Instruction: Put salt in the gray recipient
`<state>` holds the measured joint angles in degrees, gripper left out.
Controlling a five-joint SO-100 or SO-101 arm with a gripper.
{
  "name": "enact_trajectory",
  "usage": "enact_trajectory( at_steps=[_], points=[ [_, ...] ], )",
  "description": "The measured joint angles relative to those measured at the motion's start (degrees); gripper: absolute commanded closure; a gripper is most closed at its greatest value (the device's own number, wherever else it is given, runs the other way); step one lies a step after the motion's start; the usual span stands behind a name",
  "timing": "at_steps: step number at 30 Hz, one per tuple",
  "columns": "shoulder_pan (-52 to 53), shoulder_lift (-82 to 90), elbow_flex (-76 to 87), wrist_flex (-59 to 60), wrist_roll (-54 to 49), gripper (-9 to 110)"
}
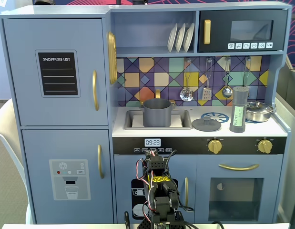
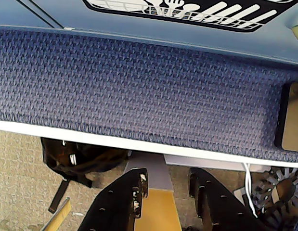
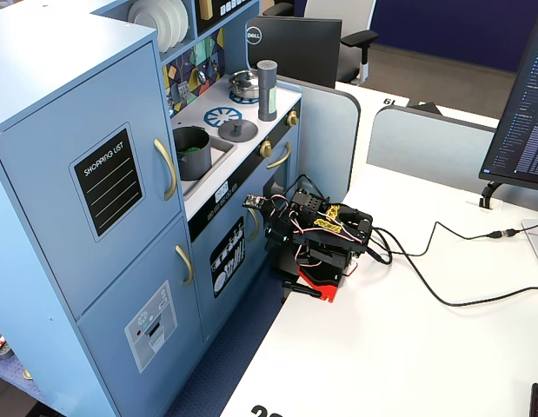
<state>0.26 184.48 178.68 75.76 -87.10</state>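
Note:
The robot's gripper will put salt in the gray recipient (image 1: pixel 157 113), so next it will grab the gray salt shaker by its middle below the cap (image 1: pixel 239 108).
The salt (image 1: pixel 239 109) is a tall gray shaker with a pale green label, upright on the right side of the toy kitchen counter; the angled fixed view shows the salt (image 3: pixel 267 90) at the far end. The gray recipient (image 1: pixel 157 113) stands in the sink, and from the side something green shows inside the recipient (image 3: pixel 192 153). My arm (image 1: pixel 159 188) is folded low in front of the kitchen, well below the counter. In the wrist view my gripper (image 2: pixel 168 175) points down at the floor, open, with nothing between its fingers.
A flat gray lid (image 1: pixel 206 124) and a shiny steel pan (image 1: pixel 258 111) flank the salt. The arm's base (image 3: pixel 319 280) sits at the edge of a white table (image 3: pixel 399 347) with cables (image 3: pixel 442 295). A blue woven mat (image 2: pixel 139 91) and a black bag (image 2: pixel 81 159) fill the wrist view.

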Motion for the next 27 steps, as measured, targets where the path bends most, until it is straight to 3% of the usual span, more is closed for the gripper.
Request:
enact_trajectory(
  at_steps=[15,20,27],
  points=[
    [2.37,0.00,0.00,0.00,-3.43,101],
    [11.87,-0.88,-4.48,-1.41,-5.54,101],
    [33.66,-10.99,-27.16,-4.75,-6.06,101]
  ],
)
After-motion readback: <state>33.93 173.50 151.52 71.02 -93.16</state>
